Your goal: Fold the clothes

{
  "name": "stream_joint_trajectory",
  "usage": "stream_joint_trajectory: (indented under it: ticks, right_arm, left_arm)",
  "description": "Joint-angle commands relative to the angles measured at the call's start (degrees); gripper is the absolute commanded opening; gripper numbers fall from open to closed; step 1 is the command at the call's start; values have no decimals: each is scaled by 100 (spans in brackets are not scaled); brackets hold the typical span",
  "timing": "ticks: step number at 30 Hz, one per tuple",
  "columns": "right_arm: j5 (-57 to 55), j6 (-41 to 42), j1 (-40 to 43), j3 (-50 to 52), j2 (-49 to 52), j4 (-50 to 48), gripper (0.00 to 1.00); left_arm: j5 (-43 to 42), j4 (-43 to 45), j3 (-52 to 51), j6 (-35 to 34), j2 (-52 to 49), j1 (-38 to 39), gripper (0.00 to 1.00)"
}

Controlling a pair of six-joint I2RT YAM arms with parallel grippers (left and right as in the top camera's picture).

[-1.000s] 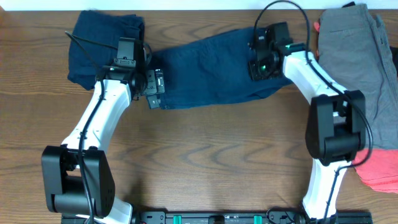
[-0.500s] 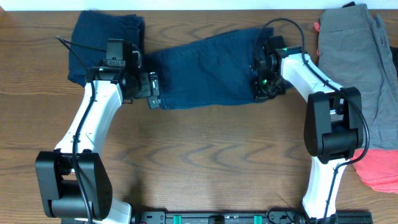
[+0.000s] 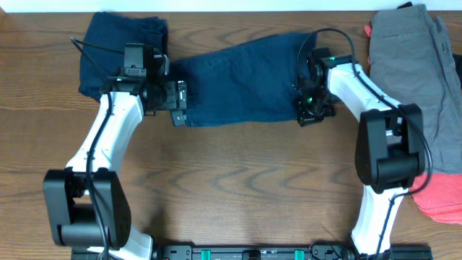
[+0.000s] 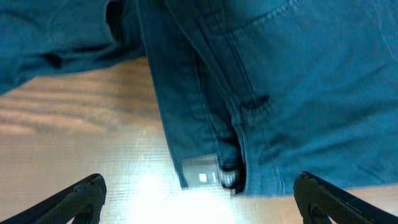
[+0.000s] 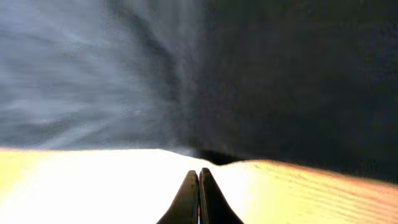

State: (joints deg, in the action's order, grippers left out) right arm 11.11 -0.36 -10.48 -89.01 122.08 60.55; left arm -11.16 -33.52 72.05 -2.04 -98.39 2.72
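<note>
The left gripper next needs to take hold of the navy shorts' waistband corner by the grey label (image 4: 202, 171). Then the robot will fold that end of the shorts over the other end.
The clothes in play are dark navy shorts (image 3: 238, 79), lying spread across the far middle of the table. My left gripper (image 3: 179, 105) hangs wide open at their left end. In the left wrist view, its gripper (image 4: 200, 202) straddles the waistband corner, where a grey label (image 4: 202, 171) shows on the shorts (image 4: 286, 87). My right gripper (image 3: 315, 115) is at the shorts' near right corner. In its wrist view, the gripper (image 5: 199, 186) is shut with nothing between its fingers, over bare wood just short of the shorts' edge (image 5: 261, 81).
A folded navy garment (image 3: 108, 50) lies at the far left. Grey trousers (image 3: 411, 65) lie along the right edge, with a coral-pink piece (image 3: 442, 196) below them. Bare wooden table (image 3: 245, 180) stretches in front of the shorts.
My right gripper has slid from on top of the shorts toward me, ending at their near right corner. The left arm has shifted slightly; its gripper stays open at the left end.
</note>
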Motion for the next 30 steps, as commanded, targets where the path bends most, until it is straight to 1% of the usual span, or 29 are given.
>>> stream_joint_trajectory:
  ticks: [1,2,3,4,6,8,12,18,22,26,30]
  right_arm:
    - [50,4,-20,-11,-782,-94,11]
    - [50,2,-20,-13,-909,-111,20]
    - [48,-31,-20,-13,-1086,-138,32]
    - [46,-72,-20,-13,-1228,-157,40]
    - [15,-105,-20,-13,-1497,-203,51]
    - [-35,-105,-20,-13,-1731,-269,55]
    - [-37,-105,-20,-13,-1987,-356,57]
    - [-37,-103,13,-13,-2024,-354,57]
    - [-35,-101,13,-13,-2024,-452,57]
    - [-35,-96,13,-13,-2022,-625,56]
    - [-33,-28,13,-13,-2017,-876,54]
  left_arm:
    - [-400,184,94,142,-345,-153,98]
    - [-555,262,94,142,-420,-190,98]
    - [-684,334,94,142,-483,-221,98]
    - [-787,407,94,144,-551,-247,98]
    - [-933,542,94,157,-656,-267,98]
    - [-1058,667,94,243,-748,-267,98]
    - [-1091,933,94,295,-1014,-267,98]
    - [-1128,1165,94,293,-1484,-264,98]
    - [-1381,1244,94,291,-1663,-264,98]
    - [-1456,1268,94,289,-1716,-229,98]
    - [-1871,1287,94,289,-1718,-197,99]
